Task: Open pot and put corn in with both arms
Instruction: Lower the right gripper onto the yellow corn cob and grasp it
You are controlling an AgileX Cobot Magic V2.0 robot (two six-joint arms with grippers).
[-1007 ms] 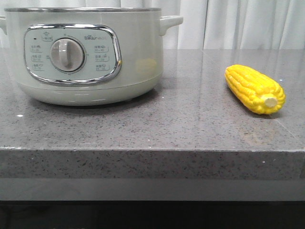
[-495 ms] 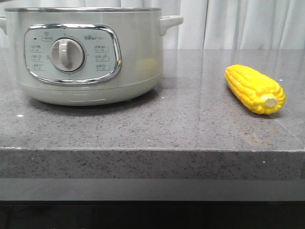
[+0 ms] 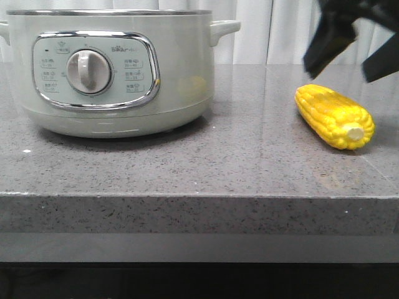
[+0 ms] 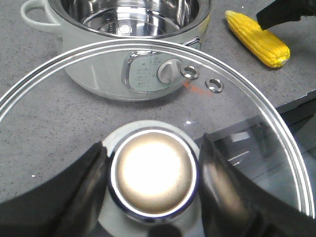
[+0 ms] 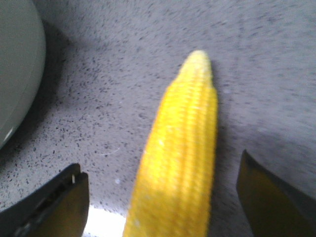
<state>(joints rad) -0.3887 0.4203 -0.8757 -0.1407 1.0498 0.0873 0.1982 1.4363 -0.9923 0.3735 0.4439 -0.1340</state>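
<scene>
Both fingers of my right gripper are still above the yellow corn (image 3: pixel 335 116), so closing now would miss the corn. My right gripper goes lower next, before it closes.
The pale grey-green pot (image 3: pixel 118 68) stands at the left of the counter, and the left wrist view shows it open with a bare steel inside (image 4: pixel 133 15). My left gripper (image 4: pixel 153 173) is shut on the metal knob of the glass lid (image 4: pixel 247 113) and holds the lid in front of and above the pot. It is out of the front view. The yellow corn (image 3: pixel 335 116) lies on the counter at the right. My right gripper (image 3: pixel 345 67) is open just above the corn. In the right wrist view the corn (image 5: pixel 182 148) lies between the two spread fingers.
The grey speckled counter (image 3: pixel 199 168) ends in a front edge close to the camera. White curtains (image 3: pixel 274 31) hang behind. The pot's side handle (image 3: pixel 223 28) sticks out toward the corn. The pot's wall (image 5: pixel 17 64) shows at the edge of the right wrist view.
My right gripper has come down into the front view above the corn, where it was out of view before. The pot and the corn have not moved.
</scene>
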